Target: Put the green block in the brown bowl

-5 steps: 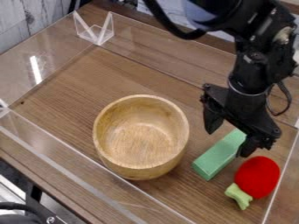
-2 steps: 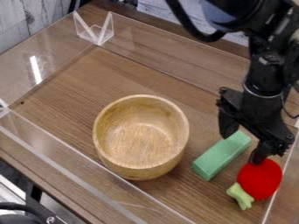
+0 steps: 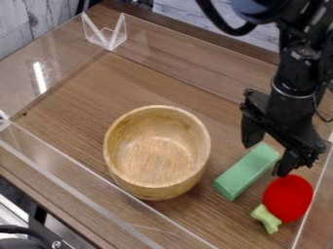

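Observation:
The open fingertips are still above and behind the green block's upper end [image 3: 260, 158], so closing now would miss. My gripper lowers, before it closes on the block.
The green block [image 3: 247, 172] lies flat on the wooden table, just right of the brown bowl [image 3: 158, 150]. The bowl is round, light wood, with nothing inside. My gripper [image 3: 281, 143] hangs from the black arm directly above the block's far upper end, fingers spread open and pointing down, nothing between them. The fingertips sit close over the block; whether they touch it I cannot tell.
A red strawberry toy [image 3: 286, 197] with a yellow-green stem lies just right of the block, near the table's front edge. A clear plastic wall [image 3: 53, 58] runs around the table, with a small clear stand [image 3: 105, 32] at the back left.
The arm has shifted right and slightly back over the block's far end; the block, bowl and strawberry have not moved. The fingers stay open.

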